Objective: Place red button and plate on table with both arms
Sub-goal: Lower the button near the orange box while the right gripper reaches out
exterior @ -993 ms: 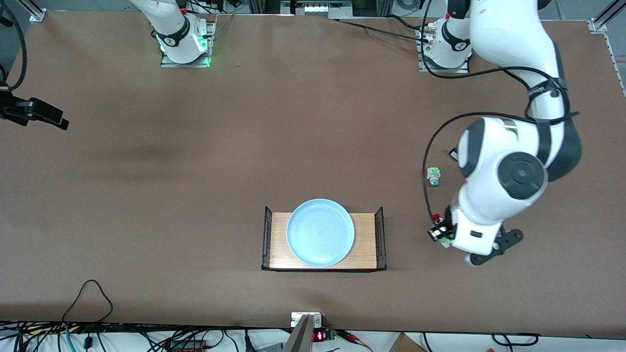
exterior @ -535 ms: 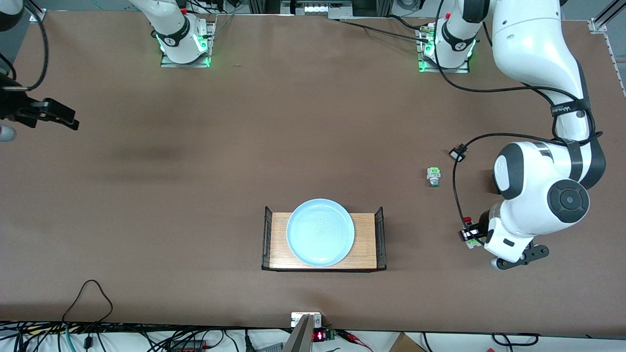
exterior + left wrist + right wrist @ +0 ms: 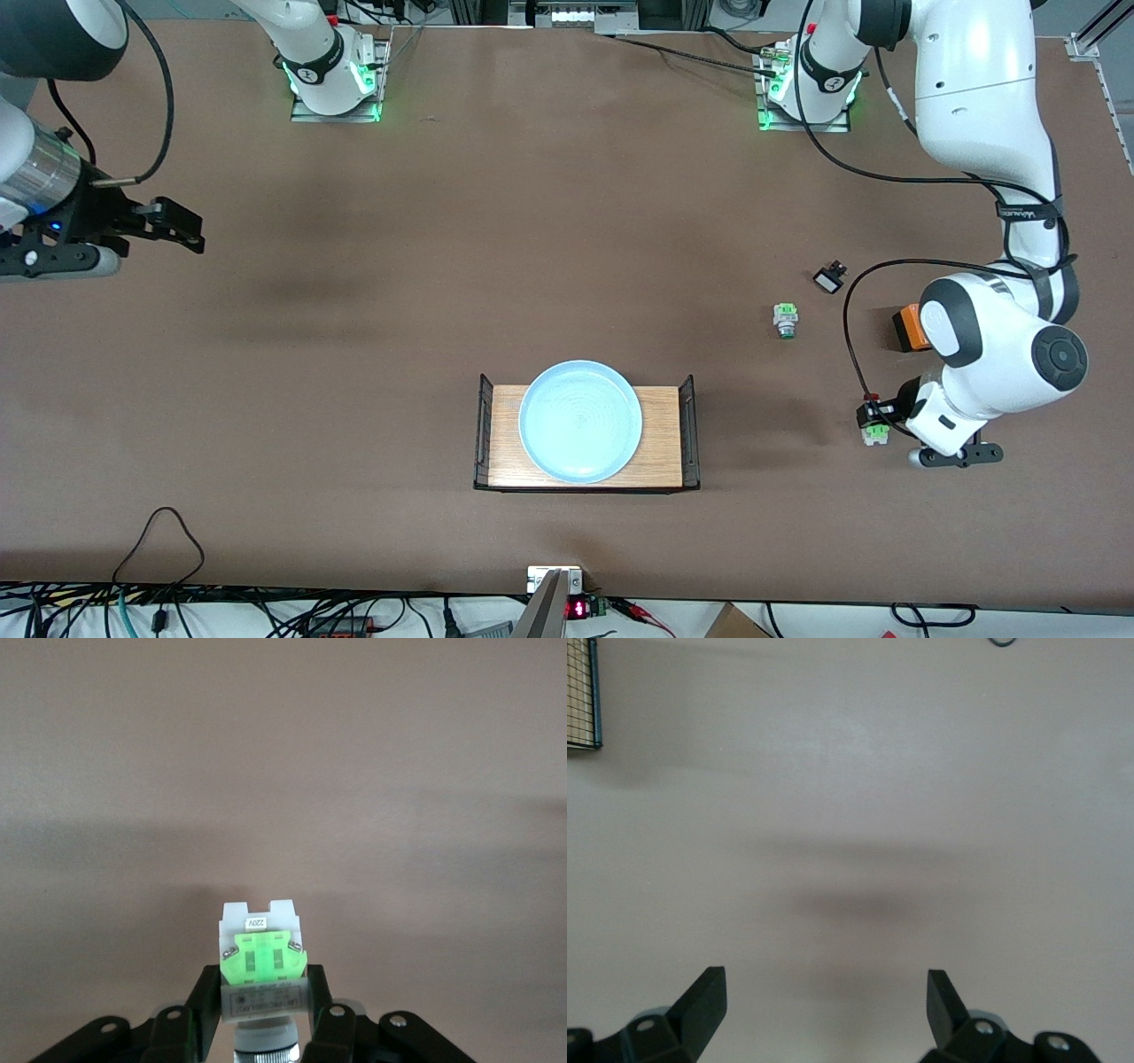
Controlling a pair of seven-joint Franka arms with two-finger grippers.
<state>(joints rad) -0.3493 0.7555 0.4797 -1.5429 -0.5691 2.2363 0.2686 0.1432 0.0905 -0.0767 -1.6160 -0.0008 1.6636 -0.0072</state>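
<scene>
The red button [image 3: 874, 427] [image 3: 264, 957] is above the table and would fall if I opened now. My left gripper should keep holding the button until it is lower.
My left gripper [image 3: 873, 421] is shut on the red button [image 3: 874, 427], held over bare table [image 3: 354, 354] toward the left arm's end. In the left wrist view the button's green block and white-grey body [image 3: 262, 970] sit clamped between the two black fingers. The pale blue plate [image 3: 580, 421] rests on a small light-wood rack [image 3: 664, 439] near the table's middle, nearer the front camera. My right gripper [image 3: 182, 232] is open and empty, up over the table at the right arm's end; the right wrist view shows its gripper [image 3: 824, 997] spread over bare tabletop.
A green-and-silver switch [image 3: 785, 320], a small black-and-white part [image 3: 829, 279] and an orange box [image 3: 907, 327] lie on the table by the left arm. A corner of the rack's wire end [image 3: 583, 691] shows in the right wrist view. Cables run along the table's near edge.
My left arm has carried the red button away from the rack toward the left arm's end of the table, uncovering the orange box. My right gripper has come farther in over the table.
</scene>
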